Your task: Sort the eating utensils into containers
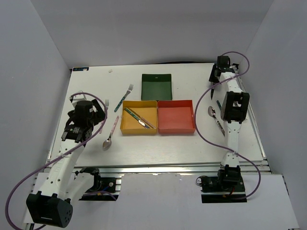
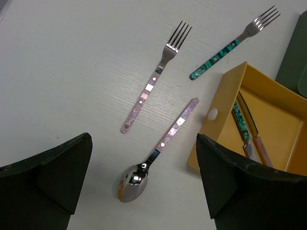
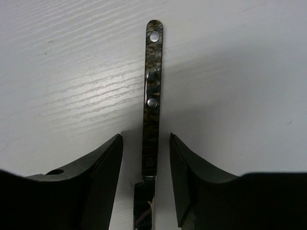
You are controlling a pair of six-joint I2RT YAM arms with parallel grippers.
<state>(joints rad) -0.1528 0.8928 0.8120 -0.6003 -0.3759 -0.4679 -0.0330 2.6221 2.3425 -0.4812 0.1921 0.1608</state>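
Observation:
My right gripper would leave the dark-handled knife where it lies if I lifted it now, because the table shows between its open fingers and the knife on either side.
My left gripper is open and empty above the table, left of the trays. Below it lie a pink-handled spoon, a pink-handled fork and a teal-handled fork. The yellow-orange tray holds two knives. The red tray and dark green tray hold nothing. My right gripper is open, low at the far right, its fingers either side of a dark-handled knife without touching it.
A dark-handled spoon and a short teal-handled piece lie by the right arm, right of the red tray. Purple cables loop beside both arms. White walls close in the table on three sides.

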